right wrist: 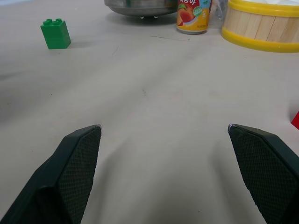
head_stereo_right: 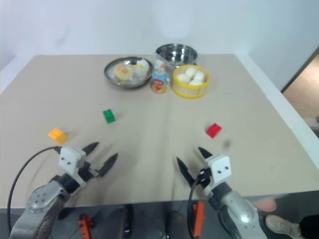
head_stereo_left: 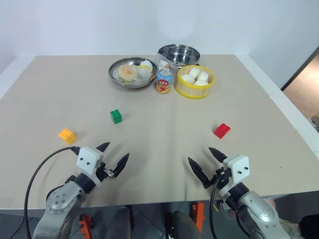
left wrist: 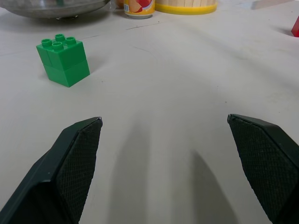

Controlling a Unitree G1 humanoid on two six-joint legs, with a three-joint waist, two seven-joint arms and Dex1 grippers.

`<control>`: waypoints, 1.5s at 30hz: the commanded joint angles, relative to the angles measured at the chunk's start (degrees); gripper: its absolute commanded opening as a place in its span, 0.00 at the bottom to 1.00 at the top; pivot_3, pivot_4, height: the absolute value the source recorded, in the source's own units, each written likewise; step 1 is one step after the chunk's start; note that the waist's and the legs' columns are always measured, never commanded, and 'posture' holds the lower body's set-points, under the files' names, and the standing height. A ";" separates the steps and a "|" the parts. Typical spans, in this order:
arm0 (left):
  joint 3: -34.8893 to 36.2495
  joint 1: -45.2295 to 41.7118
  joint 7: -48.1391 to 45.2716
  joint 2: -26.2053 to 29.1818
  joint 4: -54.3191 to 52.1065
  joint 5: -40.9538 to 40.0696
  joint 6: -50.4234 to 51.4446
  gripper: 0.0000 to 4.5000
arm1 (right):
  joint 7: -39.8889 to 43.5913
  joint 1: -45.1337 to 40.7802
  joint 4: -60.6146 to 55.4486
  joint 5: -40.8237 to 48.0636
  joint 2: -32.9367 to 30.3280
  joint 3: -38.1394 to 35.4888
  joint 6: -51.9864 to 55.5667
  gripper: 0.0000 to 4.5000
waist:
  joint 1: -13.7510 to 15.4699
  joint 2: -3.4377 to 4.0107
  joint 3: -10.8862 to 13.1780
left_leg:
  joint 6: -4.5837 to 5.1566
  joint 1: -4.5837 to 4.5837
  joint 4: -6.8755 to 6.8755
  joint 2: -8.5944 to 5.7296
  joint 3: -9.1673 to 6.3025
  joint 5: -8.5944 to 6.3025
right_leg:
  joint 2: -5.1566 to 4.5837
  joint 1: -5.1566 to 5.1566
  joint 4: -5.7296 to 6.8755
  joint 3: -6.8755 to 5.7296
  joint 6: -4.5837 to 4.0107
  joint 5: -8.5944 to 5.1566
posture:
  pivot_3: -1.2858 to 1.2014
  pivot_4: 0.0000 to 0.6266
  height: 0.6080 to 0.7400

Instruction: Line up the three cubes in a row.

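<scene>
My right gripper should next grab the red cube (head_stereo_left: 222,130) by its opposite smooth sides and pick it up, to set up a row with the green cube (head_stereo_left: 116,116).
Three cubes lie apart on the beige table (head_stereo_left: 159,144). The orange-yellow cube (head_stereo_left: 67,135) is at the near left, the green cube (head_stereo_left: 116,116) further in, and the red cube (head_stereo_left: 222,130) on the right. Low over the front edge, my left gripper (head_stereo_left: 112,155) is open with nothing between its fingers, just right of and nearer than the orange-yellow cube. My right gripper (head_stereo_left: 204,163) is open and empty too, nearer than the red cube. The green cube (left wrist: 63,61) stands beyond the left fingers in the left wrist view.
At the back of the table stand a metal plate (head_stereo_left: 132,72) with buns, a steel pot (head_stereo_left: 178,54), a yellow steamer basket (head_stereo_left: 195,82) of white buns and a small printed can (head_stereo_left: 163,82). A black cable (head_stereo_left: 37,174) loops by the left arm.
</scene>
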 commanded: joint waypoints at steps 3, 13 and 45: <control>0.08 -0.42 -1.08 0.62 -2.11 -0.54 -1.32 0.99 | -0.29 -1.29 -3.01 0.65 0.01 -0.33 0.16 1.00 | 0.00 0.00 0.00 | 0.00 0.00 0.00 0.00 0.00 0.00 | 0.00 -0.01 0.00 0.00 0.00 0.00 | 0.52 0.24 1.00; -0.30 -0.29 -3.08 0.46 -2.35 -1.95 -1.94 0.99 | -0.22 -1.95 -2.51 0.71 0.05 -0.37 0.31 1.00 | 0.01 0.00 0.00 | 0.00 0.00 0.00 0.00 0.00 0.00 | 0.00 0.00 0.00 0.00 0.00 0.00 | 0.52 0.24 1.00; -3.22 -4.20 -13.04 3.95 -0.06 -4.30 -5.42 0.99 | -26.72 -20.42 -2.97 -12.23 9.26 -2.13 24.70 1.00 | 0.16 0.14 -0.08 | 0.02 0.00 -0.03 -0.01 0.11 -0.05 | -0.04 -0.12 0.00 -0.04 -0.03 0.04 | 0.52 0.24 1.00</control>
